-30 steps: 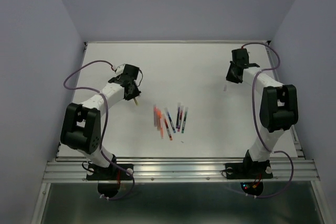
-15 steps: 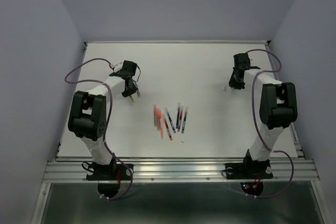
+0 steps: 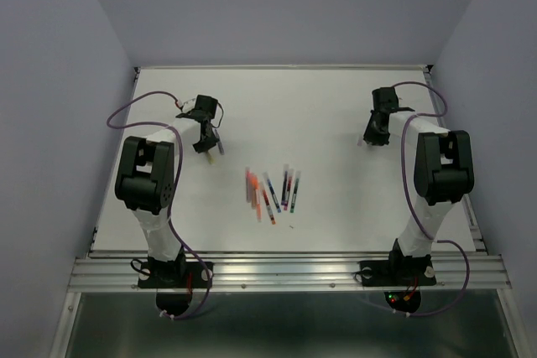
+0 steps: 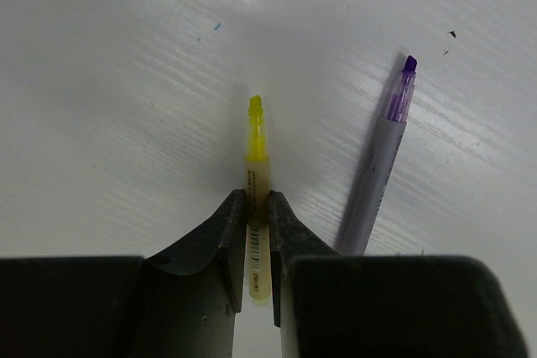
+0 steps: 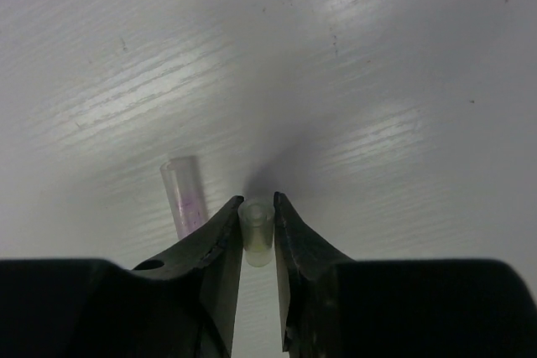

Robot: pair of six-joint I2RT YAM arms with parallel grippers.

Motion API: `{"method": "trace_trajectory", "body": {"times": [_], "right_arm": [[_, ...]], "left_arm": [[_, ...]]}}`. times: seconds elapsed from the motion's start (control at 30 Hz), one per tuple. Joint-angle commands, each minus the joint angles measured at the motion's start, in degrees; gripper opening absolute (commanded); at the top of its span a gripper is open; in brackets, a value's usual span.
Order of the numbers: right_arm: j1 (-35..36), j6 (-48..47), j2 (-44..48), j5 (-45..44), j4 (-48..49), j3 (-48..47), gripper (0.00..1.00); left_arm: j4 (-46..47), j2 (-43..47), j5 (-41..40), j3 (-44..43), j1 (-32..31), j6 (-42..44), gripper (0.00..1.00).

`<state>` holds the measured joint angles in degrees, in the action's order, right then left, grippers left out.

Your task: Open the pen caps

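Note:
I need to let go of the yellow pen with my left gripper now, because the yellow pen is just above the flat table, beside the purple pen.
My left gripper point(image 4: 257, 199) is shut on a yellow pen point(image 4: 256, 153), whose bare tip points away from me just above the table. An uncapped purple pen point(image 4: 375, 182) lies right of it. My right gripper point(image 5: 257, 200) is shut on a pale yellowish pen cap point(image 5: 257, 236), held low over the table. A second clear cap with a purple tint point(image 5: 185, 197) lies just left of the fingers. In the top view, the left gripper point(image 3: 208, 145) is at the left and the right gripper point(image 3: 367, 138) at the far right. Several pens point(image 3: 273, 190) lie between them.
The loose pens lie side by side in a group at the middle of the white table point(image 3: 319, 106). Walls close in the table on the left, back and right.
The left arm has folded in and brought the yellow pen down beside the purple pen. The right gripper has come down towards the table with the cap.

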<state>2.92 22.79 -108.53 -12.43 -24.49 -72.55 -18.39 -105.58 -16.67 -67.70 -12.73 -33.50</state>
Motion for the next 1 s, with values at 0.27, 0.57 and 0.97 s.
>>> {"method": "trace_trajectory", "body": {"times": [0.27, 0.57, 0.97], "right_arm": [[-0.19, 1.03, -0.54, 0.91, -1.08, -0.04, 0.35], [-0.19, 1.03, 0.07, 0.74, -1.44, -0.13, 0.37], [-0.19, 0.86, 5.78, -0.14, -1.88, -2.15, 0.45]], "left_arm": [[0.29, -0.59, -0.21, -3.05, 0.25, 0.89, 0.16], [0.20, 0.37, 0.23, -2.26, 0.25, 0.54, 0.44], [-0.85, 4.85, 0.93, -3.14, 0.25, 0.54, 0.48]]}}
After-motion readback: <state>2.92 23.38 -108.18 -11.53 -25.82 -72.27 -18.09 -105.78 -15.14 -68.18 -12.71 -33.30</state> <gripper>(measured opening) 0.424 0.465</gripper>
